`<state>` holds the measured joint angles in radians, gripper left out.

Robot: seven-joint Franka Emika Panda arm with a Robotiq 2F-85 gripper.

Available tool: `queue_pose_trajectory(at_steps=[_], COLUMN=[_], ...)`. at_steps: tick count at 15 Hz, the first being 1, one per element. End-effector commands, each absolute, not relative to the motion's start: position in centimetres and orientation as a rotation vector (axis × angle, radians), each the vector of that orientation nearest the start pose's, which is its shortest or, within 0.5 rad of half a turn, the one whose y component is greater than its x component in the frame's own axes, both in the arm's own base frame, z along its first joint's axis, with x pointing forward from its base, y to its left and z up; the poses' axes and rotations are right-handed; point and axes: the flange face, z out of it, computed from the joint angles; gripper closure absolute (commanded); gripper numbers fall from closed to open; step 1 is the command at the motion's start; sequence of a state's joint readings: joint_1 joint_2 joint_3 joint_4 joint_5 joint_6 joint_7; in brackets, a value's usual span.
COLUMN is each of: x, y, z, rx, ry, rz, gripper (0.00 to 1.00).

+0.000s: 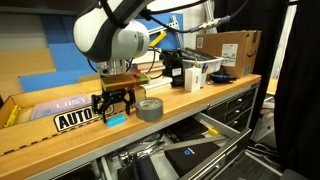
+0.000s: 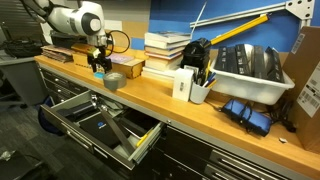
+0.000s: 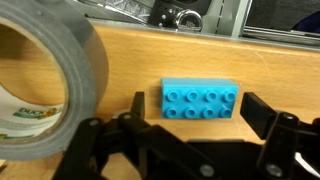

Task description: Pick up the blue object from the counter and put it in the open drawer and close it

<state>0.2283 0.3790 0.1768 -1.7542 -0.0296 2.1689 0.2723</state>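
My open fingers reach down beside the brick's short ends, level with its sides in the wrist view, so my gripper should close now.
The blue object is a small studded blue brick (image 3: 200, 100) lying flat on the wooden counter; it also shows in an exterior view (image 1: 117, 120), near the front edge. My gripper (image 3: 200, 112) hangs just above it, open, with one finger on each side of the brick and a gap to both. It shows in both exterior views (image 1: 115, 108) (image 2: 100, 66). The open drawer (image 2: 95, 122) sticks out below the counter, and in the other exterior view (image 1: 195, 150) it holds dark items.
A roll of grey duct tape (image 3: 45, 85) lies right beside the brick (image 1: 149, 108). A black-and-white AUTO sign (image 1: 75, 120) stands on the other side. Books (image 2: 165, 50), a white cup with pens (image 2: 197, 90), a white tray (image 2: 250, 70) and a cardboard box (image 1: 230, 50) sit farther along.
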Motion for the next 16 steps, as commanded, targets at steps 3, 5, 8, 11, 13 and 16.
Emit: queue_pose_trajectory(at_steps=[3,5,8,11,13,16], x=[61.3,61.1,60.0,57.8,56.0,53.6], y=[24.6,24.6,24.1,23.5,23.0,21.5], z=[36.9,37.1,37.9,38.9,39.4,38.8], rx=[-3.073,-3.059,-3.064,-3.078,-3.079,-3.053], ry=[-0.171,-0.181,-0.215,-0.257,-0.295,-0.259], rz=[-0.053,-0.037,0.009,0.096,0.160,0.242], gripper=[0.51,0.57,0.57,0.57,0.57,0.57])
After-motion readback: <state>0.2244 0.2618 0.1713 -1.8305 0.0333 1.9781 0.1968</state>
